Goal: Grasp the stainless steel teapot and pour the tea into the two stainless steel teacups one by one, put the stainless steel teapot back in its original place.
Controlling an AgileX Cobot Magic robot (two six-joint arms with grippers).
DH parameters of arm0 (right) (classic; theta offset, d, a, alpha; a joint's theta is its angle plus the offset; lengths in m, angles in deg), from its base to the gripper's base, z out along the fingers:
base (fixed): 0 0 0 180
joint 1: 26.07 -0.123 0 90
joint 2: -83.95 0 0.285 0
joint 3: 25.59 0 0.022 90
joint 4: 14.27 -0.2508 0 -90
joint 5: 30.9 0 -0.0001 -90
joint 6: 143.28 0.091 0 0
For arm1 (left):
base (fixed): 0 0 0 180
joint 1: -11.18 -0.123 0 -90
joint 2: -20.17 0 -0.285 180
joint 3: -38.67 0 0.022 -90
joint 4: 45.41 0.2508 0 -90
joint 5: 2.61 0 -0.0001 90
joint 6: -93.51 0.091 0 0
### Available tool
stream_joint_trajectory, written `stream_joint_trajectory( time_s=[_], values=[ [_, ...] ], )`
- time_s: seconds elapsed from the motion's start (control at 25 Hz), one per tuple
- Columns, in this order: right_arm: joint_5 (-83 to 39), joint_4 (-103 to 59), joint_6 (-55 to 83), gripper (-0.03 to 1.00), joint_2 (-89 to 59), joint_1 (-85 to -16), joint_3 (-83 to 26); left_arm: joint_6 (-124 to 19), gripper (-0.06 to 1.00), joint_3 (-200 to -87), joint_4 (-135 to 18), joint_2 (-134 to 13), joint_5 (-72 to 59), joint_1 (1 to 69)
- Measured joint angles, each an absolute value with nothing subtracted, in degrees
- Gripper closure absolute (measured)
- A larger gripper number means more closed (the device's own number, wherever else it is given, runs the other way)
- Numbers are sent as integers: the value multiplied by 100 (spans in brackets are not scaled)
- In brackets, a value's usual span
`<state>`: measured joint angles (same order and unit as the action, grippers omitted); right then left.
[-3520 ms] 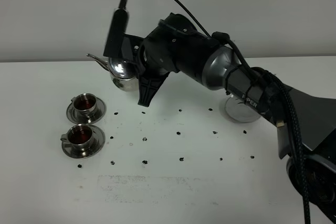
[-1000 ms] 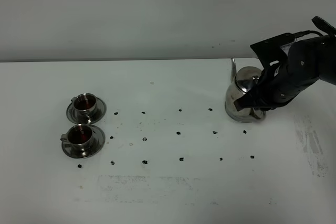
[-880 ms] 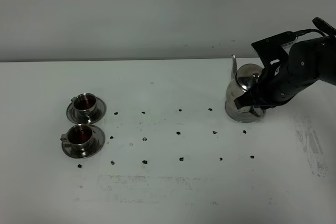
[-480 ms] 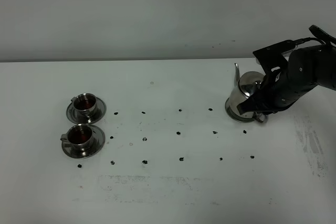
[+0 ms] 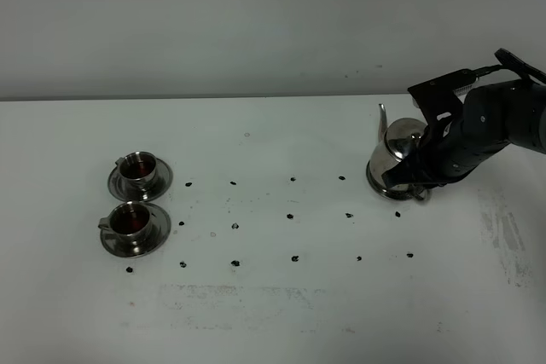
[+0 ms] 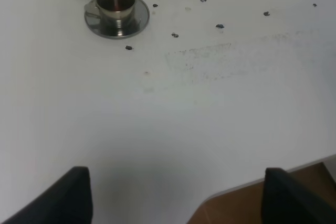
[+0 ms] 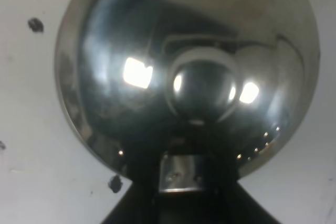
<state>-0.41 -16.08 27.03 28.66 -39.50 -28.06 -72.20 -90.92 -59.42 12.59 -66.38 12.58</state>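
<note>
My right gripper should open now, because the teapot's base is resting on the white table and the stainless steel teapot would stay upright.
The stainless steel teapot stands upright at the table's right, spout toward the back, on the white table. My right gripper is shut on the teapot's loop handle. The right wrist view looks straight down on the teapot's lid knob, with my right gripper around the handle. The two stainless steel teacups sit on saucers at the left, both with dark tea inside. My left gripper is open and empty near the table's front edge; one teacup lies ahead of it.
Small black marks dot the white table between the cups and the teapot. The table's front edge shows in the left wrist view with brown floor beyond. A grey wall stands behind the table.
The right arm carried the teapot from beside the cups over to the right. In the last second the teapot sank a little and settled upright on the table.
</note>
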Motion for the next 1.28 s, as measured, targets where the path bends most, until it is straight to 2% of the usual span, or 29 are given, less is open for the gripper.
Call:
stream_joint_trajectory(
  time_s=[0.56, 0.64, 0.92, 1.28],
  values=[
    [475, -1587, 2708, 75, 2942, -3950, -3167, -7220, 31, -9092, -5942, 1259, -6638, 1258],
    [481, -1574, 2729, 71, 2948, -3950, -3195, -7220, 31, -9092, -5942, 1259, -6638, 1258],
    [439, -1494, 2766, 46, 2948, -3950, -3201, -7220, 31, -9092, -5942, 1259, -6638, 1258],
    [645, -1348, 2771, 45, 2460, -3961, -3248, -7220, 31, -9092, -5942, 1259, -6638, 1258]
  ],
)
